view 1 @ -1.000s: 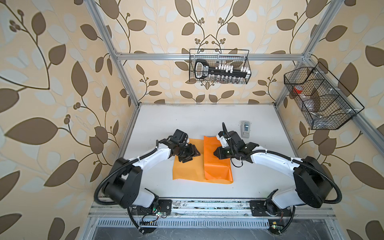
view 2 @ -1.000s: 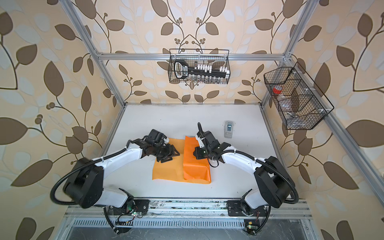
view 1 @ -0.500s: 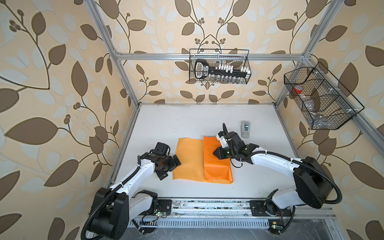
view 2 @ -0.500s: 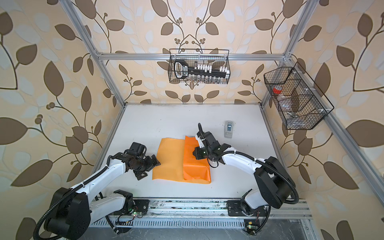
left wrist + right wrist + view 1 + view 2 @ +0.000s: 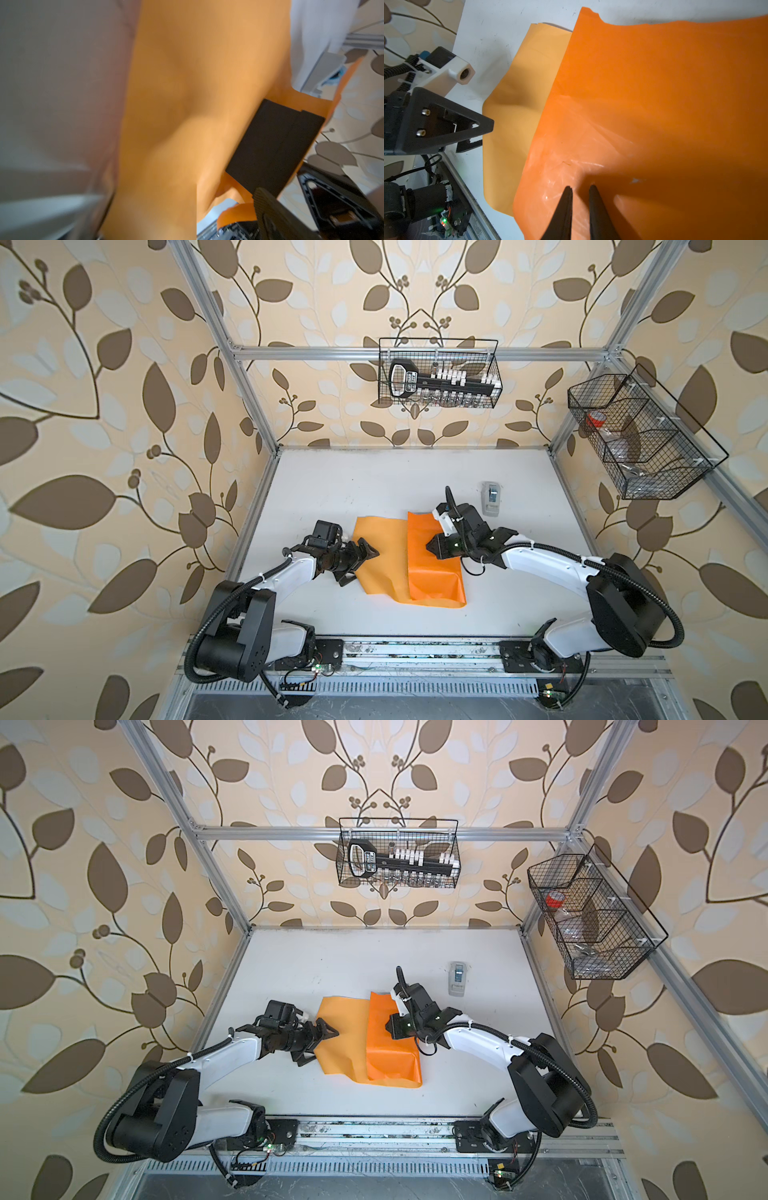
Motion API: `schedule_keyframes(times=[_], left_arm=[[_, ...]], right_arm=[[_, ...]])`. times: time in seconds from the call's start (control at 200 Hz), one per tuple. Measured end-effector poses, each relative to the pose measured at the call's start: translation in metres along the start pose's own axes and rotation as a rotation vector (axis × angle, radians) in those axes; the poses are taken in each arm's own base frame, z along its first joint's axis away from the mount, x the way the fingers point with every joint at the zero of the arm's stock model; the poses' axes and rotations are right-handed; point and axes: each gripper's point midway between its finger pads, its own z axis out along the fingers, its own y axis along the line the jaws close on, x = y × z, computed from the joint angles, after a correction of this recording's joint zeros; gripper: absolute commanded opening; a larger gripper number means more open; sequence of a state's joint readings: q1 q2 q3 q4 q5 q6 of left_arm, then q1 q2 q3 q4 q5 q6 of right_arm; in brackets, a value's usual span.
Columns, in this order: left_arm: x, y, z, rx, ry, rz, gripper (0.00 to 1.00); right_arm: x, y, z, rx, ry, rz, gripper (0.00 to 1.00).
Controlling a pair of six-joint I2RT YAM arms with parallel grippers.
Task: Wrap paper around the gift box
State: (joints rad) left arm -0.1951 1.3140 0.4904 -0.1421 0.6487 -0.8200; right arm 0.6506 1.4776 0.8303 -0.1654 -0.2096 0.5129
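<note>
The orange paper needs to be wrapped over the gift box [image 5: 276,146] on the side opposite the paper's fold. My left gripper should next grab the paper there by its loose edge [image 5: 124,120].
The orange paper [image 5: 432,572] lies mid-table in both top views, its right part folded leftward so the glossy side faces up beside the paler underside [image 5: 345,1036]. The fold hides the gift box in the top views. The left wrist view shows the black gift box [image 5: 274,145] under the raised paper. My left gripper [image 5: 359,566] stands open at the paper's left edge, one finger above the sheet and one beside it, holding nothing. My right gripper [image 5: 580,188] rests its tips on the folded paper [image 5: 654,104], jaws almost closed with only a narrow empty gap.
A small grey-white tape dispenser [image 5: 491,497] stands behind the right gripper. A wire basket [image 5: 438,373] hangs on the back wall and another [image 5: 640,435] on the right wall. The aluminium frame rail [image 5: 415,651] runs along the table's front edge.
My left gripper left the paper's middle, swung out to the left off the sheet, then came back to its left edge, jaws wider. The right gripper stayed put.
</note>
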Motion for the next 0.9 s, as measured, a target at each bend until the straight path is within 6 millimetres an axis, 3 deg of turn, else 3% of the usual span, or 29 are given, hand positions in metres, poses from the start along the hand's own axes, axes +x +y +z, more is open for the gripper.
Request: schedule_keyframes(times=[0.275,0.535,0.68,0.9], left_arm=[[0.008,-0.005,-0.001,0.038,0.039,0.019,0.87],[-0.005,-0.037,-0.036,0.031,-0.082,0.157,0.85],[-0.013,-0.038,-0.033,-0.005,-0.071,0.174,0.69],[-0.008,-0.004,-0.021,-0.151,0.010,0.106,0.46]], right_arm=[[0.000,0.000,0.000,0.000,0.000,0.000,0.18],[0.000,0.000,0.000,0.000,0.000,0.000,0.18],[0.000,0.000,0.000,0.000,0.001,0.001,0.18],[0.000,0.000,0.001,0.000,0.000,0.003,0.18]])
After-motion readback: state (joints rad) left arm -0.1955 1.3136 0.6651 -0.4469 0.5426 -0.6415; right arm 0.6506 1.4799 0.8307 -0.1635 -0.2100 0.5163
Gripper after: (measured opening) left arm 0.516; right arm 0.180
